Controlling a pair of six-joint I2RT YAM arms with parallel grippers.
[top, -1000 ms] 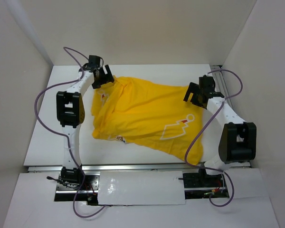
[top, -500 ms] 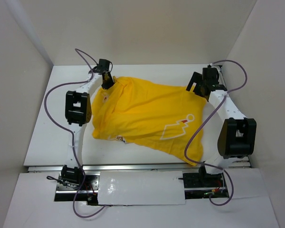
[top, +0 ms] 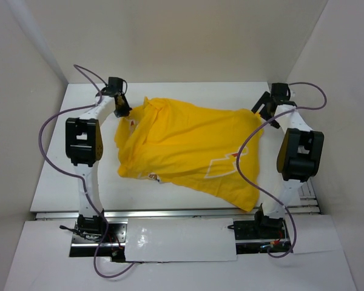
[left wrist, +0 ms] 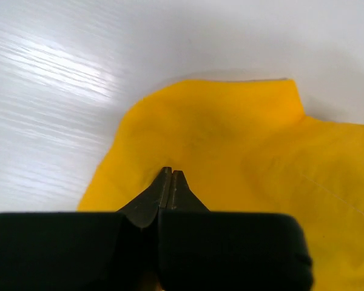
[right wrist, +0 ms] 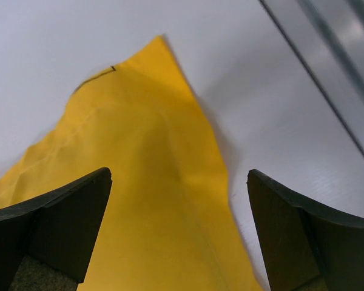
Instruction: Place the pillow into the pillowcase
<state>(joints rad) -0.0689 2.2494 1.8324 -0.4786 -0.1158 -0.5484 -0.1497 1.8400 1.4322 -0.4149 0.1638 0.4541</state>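
Observation:
My right gripper should lower its fingers before it closes: the pillowcase's edge is between them in the right wrist view, but they stop above the pillowcase.
The bright yellow pillowcase (top: 188,148) lies rumpled and bulging across the middle of the white table, part of a white print showing on top. The pillow is hidden. My left gripper (top: 121,111) is at the case's back left edge. In the left wrist view its jaws (left wrist: 171,173) are shut, tips together over the yellow pillowcase (left wrist: 242,139), with no cloth visible between them. My right gripper (top: 264,113) stands open at the back right corner. In the right wrist view the right gripper (right wrist: 179,176) straddles the pointed corner of the pillowcase (right wrist: 139,182) without touching it.
White walls close in the table (top: 79,176) at the back and on both sides. A metal rail (right wrist: 327,66) runs along the table's right edge, close to my right gripper. Purple cables (top: 48,130) loop off both arms. Bare tabletop shows left of the case.
My left gripper has gone from open to shut and shifted left along the case's back edge. My right arm has swung back and rightward to the case's back right corner, still open.

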